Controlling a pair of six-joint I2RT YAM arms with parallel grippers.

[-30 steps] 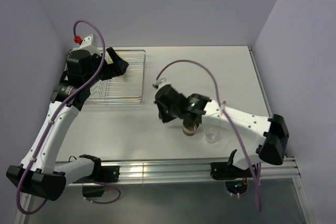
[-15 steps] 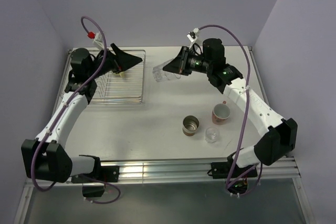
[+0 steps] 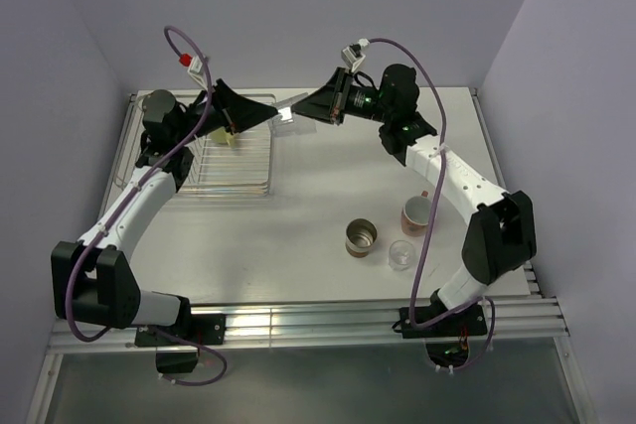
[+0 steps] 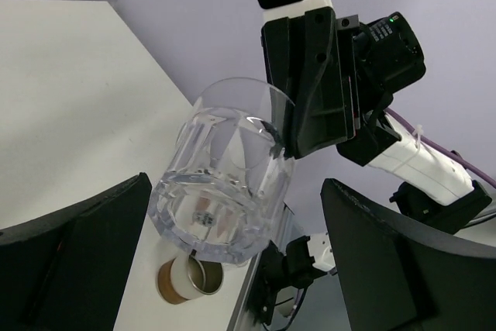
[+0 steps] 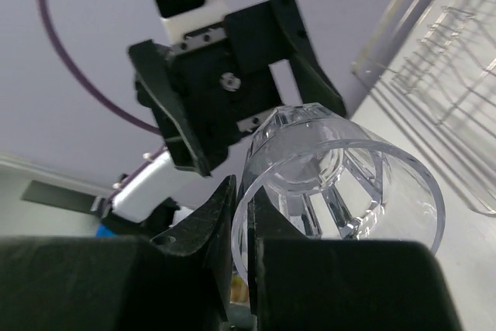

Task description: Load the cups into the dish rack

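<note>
I will grab the clear tumbler by the sides of its base end (image 3: 284,119) with my left gripper next. The tumbler's rim will stay free to rest in the rack (image 3: 238,174).
My right gripper (image 3: 301,109) is shut on the rim of a clear glass tumbler (image 3: 285,118), holding it tilted in the air over the far right corner of the dish rack (image 3: 238,174). In the right wrist view the fingers (image 5: 225,215) pinch the tumbler's (image 5: 345,180) wall. My left gripper (image 3: 264,116) faces it, open. In the left wrist view its fingers (image 4: 74,257) stand wide on either side of the tumbler (image 4: 225,184), apart from it. A pale yellow mug (image 3: 228,139) shows partly in the rack below the left gripper.
On the table right of centre stand a brown metallic cup (image 3: 362,237), a salmon-pink mug (image 3: 418,213) and a second clear tumbler (image 3: 401,254). The brown cup (image 4: 188,281) also shows below the held glass. Walls close in at the back and both sides.
The right arm has carried the tumbler left and back, from mid-table up to the rack's far right corner. The left gripper has risen and turned to face it, staying open.
</note>
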